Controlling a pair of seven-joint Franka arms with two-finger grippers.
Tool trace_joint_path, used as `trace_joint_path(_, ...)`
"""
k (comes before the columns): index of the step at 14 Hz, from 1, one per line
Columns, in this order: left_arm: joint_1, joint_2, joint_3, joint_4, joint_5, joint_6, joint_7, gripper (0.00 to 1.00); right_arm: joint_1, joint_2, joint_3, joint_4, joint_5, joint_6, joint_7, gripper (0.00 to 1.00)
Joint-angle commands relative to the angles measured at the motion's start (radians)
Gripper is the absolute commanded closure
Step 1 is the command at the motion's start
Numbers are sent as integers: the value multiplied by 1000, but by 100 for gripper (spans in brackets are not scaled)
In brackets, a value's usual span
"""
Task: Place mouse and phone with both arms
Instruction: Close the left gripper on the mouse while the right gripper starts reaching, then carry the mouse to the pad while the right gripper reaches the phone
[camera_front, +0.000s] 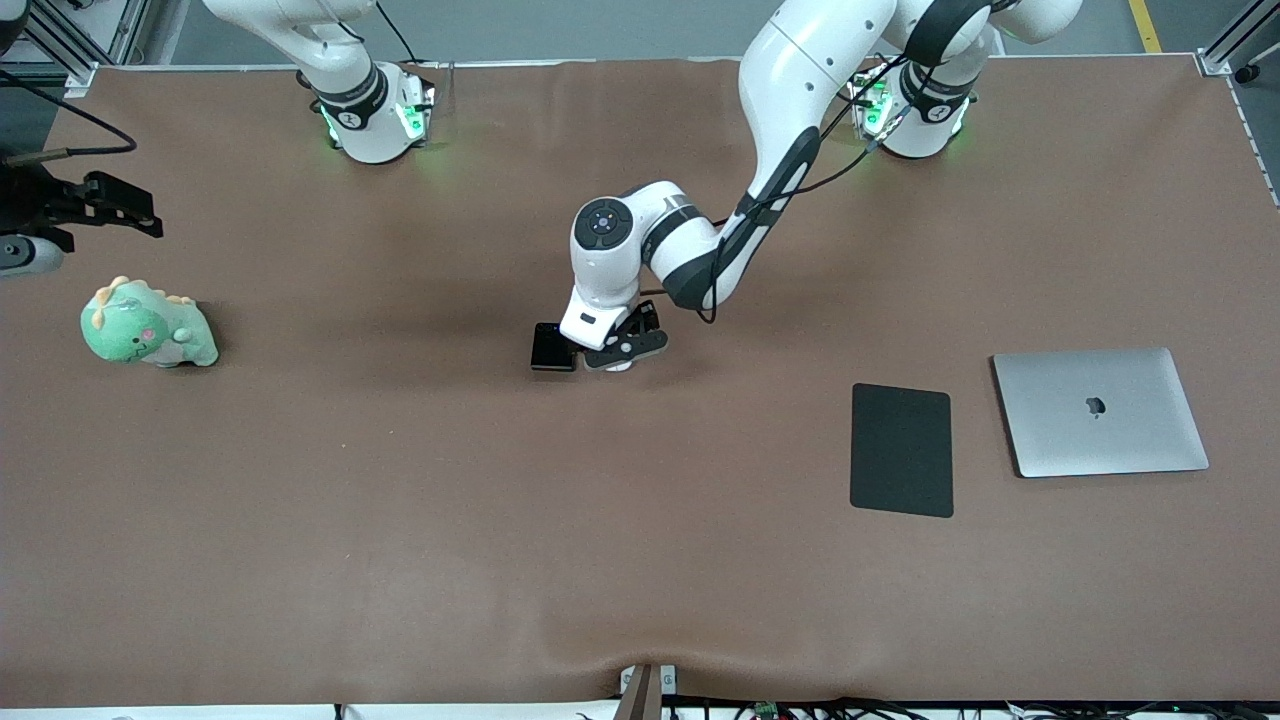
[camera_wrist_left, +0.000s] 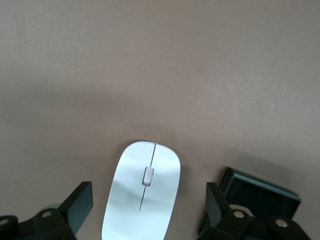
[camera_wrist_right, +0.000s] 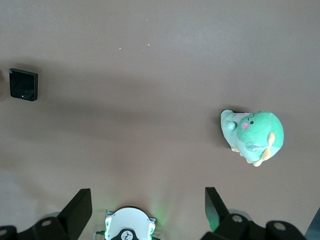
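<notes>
The white mouse should go on the matte black pad, so my left gripper should next grab the mouse by its long side edges to place it there.
The white mouse lies on the brown table near its middle. My left gripper is low over it, open, with one finger on each side, not touching it. In the front view the hand hides most of the mouse. The glossy black phone lies right beside the mouse, toward the right arm's end; it also shows in the left wrist view and the right wrist view. My right gripper is open and empty, held high above the table toward the right arm's end.
A green dinosaur plush sits toward the right arm's end of the table, also in the right wrist view. A matte black pad and a closed silver laptop lie toward the left arm's end.
</notes>
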Motion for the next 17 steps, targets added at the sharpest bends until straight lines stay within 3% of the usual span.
trace_joint_path(1,-17,33,6,19,28,23,-14,0,7,47,-4,24,1,-16,-11,0)
trace_joint_path(4,-17,40,4,18,30,21,-9,0,-2,62,-4,26,-12,-19,-11,0)
trace_joint_path(6,-17,39,2,18,27,21,15,47,-11,99,-4,26,-12,-16,-12,0)
trace_joint_path(7,-17,39,2,15,27,19,21,63,-11,116,-4,29,-13,-14,-12,0)
trace_joint_path(13,0,-19,2,14,25,-42,24,65,-9,151,-5,79,10,-8,0,0)
trace_joint_path(17,59,-145,-1,14,18,-187,107,65,26,148,-2,-11,154,38,156,0)
